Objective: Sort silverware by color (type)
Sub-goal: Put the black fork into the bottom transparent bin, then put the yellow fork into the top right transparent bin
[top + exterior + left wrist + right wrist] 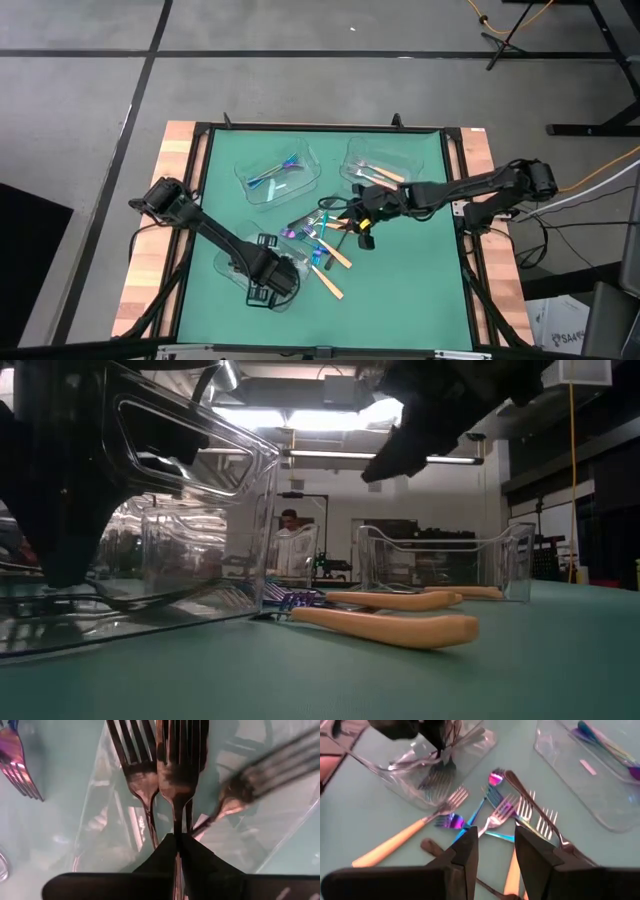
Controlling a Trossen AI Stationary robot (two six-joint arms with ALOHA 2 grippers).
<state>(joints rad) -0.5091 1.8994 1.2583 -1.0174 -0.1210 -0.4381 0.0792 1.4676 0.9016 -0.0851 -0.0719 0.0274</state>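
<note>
The held dark fork's teeth overlap the other dark forks inside the clear tray, so it is now time for my left gripper to open.
My left gripper (pixel 272 278) (pixel 176 846) points down into a clear tray (pixel 232 262) at the near left and is shut on a dark fork (pixel 176 765). Three more dark forks (pixel 134 770) lie in that tray. A pile of silverware (pixel 320 238) lies flat on the green mat at mid-table: iridescent forks (pixel 452 822), orange-handled forks (pixel 390 842) and a dark piece (pixel 435 847). My right gripper (pixel 362 232) (pixel 495 854) hovers open just above the pile's right side, slanting down, with nothing between its fingers. My left gripper pinches the dark fork's handle (pixel 176 827) between its two fingers, which come from above and point down across the fork. The fork lies about level between the fingertips, tines out to the side, inside the clear tray. Whether the tines rest on the tray floor cannot be told.
A clear tray (pixel 250 190) at the far left holds iridescent utensils (pixel 278 175). Another clear tray (pixel 352 158) at the far right holds orange-handled ones (pixel 385 172). Bare green mat lies along the near right. A person shows in the room beyond the table.
</note>
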